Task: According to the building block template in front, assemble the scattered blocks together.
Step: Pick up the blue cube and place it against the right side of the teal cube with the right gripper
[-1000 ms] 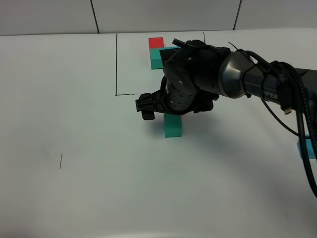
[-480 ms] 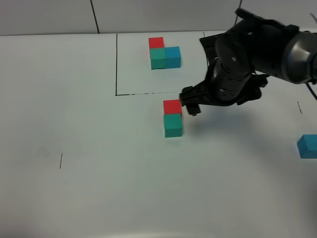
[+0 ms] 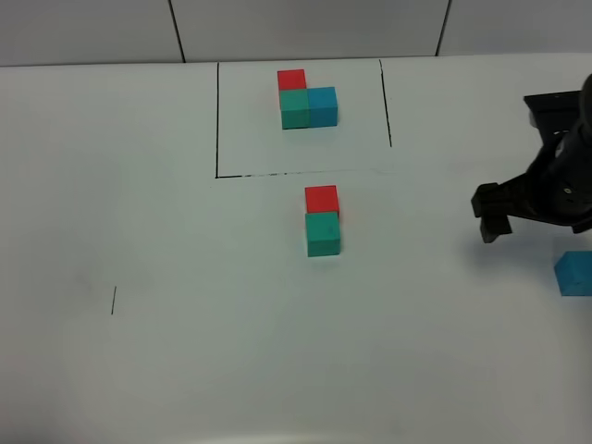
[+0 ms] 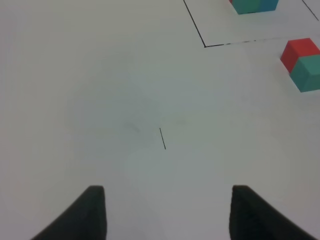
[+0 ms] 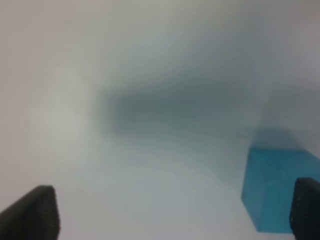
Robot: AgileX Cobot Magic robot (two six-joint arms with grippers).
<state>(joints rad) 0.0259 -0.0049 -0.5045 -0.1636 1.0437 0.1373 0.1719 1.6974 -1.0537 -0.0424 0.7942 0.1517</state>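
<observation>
The robot's right gripper will take the lone blue cube [image 3: 573,273] by its sides next, and the cube will complete the L like the template [image 3: 307,100].
The building block template [image 3: 307,100] lies at the far middle, a red, teal and blue L inside thin black lines. Of the scattered blocks, the red cube [image 3: 322,199] touches the far side of the teal cube [image 3: 323,233] just in front of the frame. They also show in the left wrist view as red cube [image 4: 299,50] and teal cube [image 4: 307,72]. The blue cube [image 3: 574,273] sits alone at the right edge. My right gripper [image 3: 493,215] hovers just left of it, open, with the blue cube [image 5: 277,187] near one finger. My left gripper [image 4: 170,215] is open and holds nothing.
A short black mark [image 3: 113,300] is drawn on the white table [image 3: 185,370] at the left, also seen as a mark [image 4: 162,138] ahead of the left gripper. A grey tiled wall [image 3: 305,28] runs behind the table.
My right arm has swung from over the red and teal cubes to the right, toward the blue cube. The red cube is uncovered and stays against the teal cube.
</observation>
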